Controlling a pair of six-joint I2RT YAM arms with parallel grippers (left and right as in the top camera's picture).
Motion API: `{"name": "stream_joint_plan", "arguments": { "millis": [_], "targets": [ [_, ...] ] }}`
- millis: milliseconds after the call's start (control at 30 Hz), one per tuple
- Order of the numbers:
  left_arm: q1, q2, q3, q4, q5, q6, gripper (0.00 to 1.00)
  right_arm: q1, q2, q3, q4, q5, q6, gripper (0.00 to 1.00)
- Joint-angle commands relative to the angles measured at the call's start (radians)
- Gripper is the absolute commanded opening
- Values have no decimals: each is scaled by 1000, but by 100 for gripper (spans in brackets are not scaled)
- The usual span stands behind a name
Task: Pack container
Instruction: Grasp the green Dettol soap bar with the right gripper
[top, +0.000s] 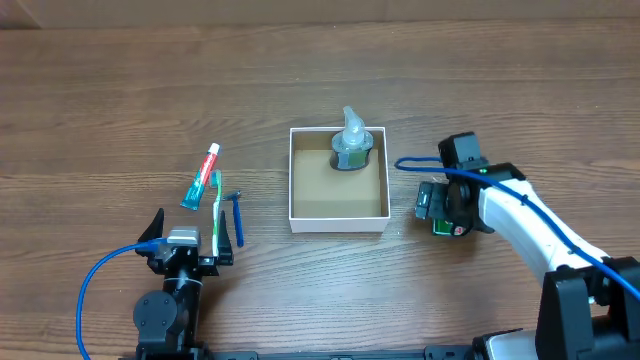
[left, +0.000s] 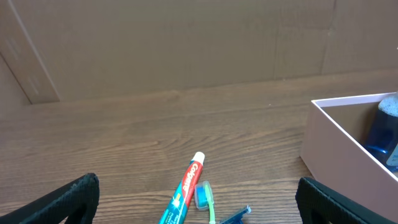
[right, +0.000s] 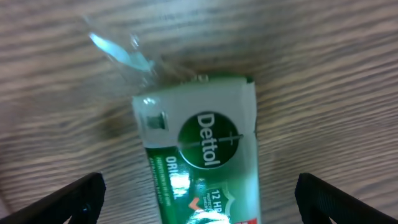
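Observation:
My right fingers are above the top of the soap pack (top: 445, 226) (right: 202, 155), and the pack lies deeper than they are. My right gripper needs to go lower before it closes on the pack.
The container (top: 337, 224) is a square box with white walls and a brown inside at the table's middle. A clear bottle of blue liquid (top: 352, 148) stands in its far part. The left wrist view shows the container's wall (left: 336, 137) and the bottle (left: 382, 134) at the right. My right gripper (top: 436, 205) is open, just right of the container, straddling a green Dettol soap pack (right: 202, 155) lying on the table. My left gripper (top: 185, 250) is open and empty, near a toothpaste tube (top: 201, 176), a green toothbrush (top: 216, 205) and a blue razor (top: 237, 218).
In the left wrist view the toothpaste tube (left: 185, 191), toothbrush (left: 205, 199) and razor (left: 236, 216) lie between my open fingers (left: 199, 208), further out. A blue cable (top: 95, 290) loops at the left arm. The table is bare wood around them.

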Motion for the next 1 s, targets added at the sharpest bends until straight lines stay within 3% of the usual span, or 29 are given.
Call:
{"name": "stream_joint_plan", "arguments": {
  "millis": [0,367,533,800,967],
  "targets": [
    [2,-8,-3,-1,-5,19,100,-6,-6,-20,21,-9,-10,100],
    [2,-8,-3,-1,-5,19,100,-6,-6,-98,123,-9,-14,99],
    [2,-8,-3,-1,-5,19,100,-6,-6,-99,122,-9,-14,70],
    [2,-8,-3,-1,-5,19,100,-6,-7,-59,92,-12,-14,40],
    [2,-8,-3,-1,-5,19,100,-5,-7,119,-63,-12,-14,36]
  ]
}}
